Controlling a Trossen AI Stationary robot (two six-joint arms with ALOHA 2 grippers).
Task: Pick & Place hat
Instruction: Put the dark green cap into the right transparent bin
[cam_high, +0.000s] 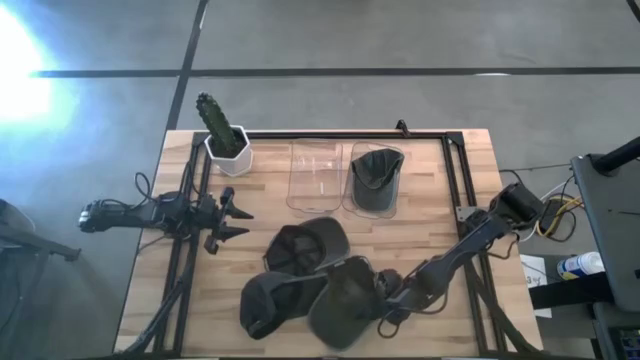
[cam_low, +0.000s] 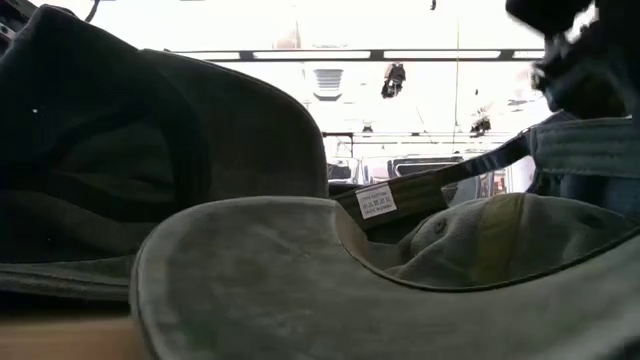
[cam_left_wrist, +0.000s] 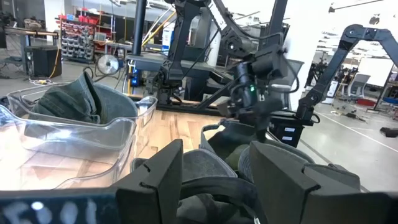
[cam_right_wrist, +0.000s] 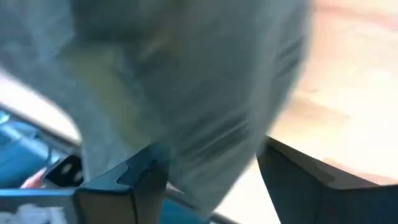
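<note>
My right gripper grabs the olive hat by the side of its top (cam_high: 372, 283) next, to put it in the clear tub (cam_high: 376, 180).
Three hats lie near the table's near edge in the high view: a dark one (cam_high: 305, 245), a second dark one (cam_high: 272, 305) and an olive one (cam_high: 340, 305), overlapping. The olive hat (cam_low: 300, 280) fills the low view, brim toward the camera. My right gripper (cam_high: 383, 303) is at its right-hand edge, open, with hat cloth (cam_right_wrist: 186, 93) between its fingers (cam_right_wrist: 211, 180). A fourth hat (cam_high: 376, 172) sits in the right of two clear tubs. My left gripper (cam_high: 240, 222) waits open at the table's left (cam_left_wrist: 214, 174). My right gripper stands open around the olive hat's right-hand edge (cam_right_wrist: 205, 162), with the cloth reaching in between the two fingers. Whether the fingers touch the cloth, I cannot tell.
Two clear tubs stand side by side toward the far edge; the left tub (cam_high: 315, 178) holds nothing. A cactus in a white pot (cam_high: 226, 140) stands at the far left corner. A black frame rail (cam_high: 340, 134) runs along the far edge.
</note>
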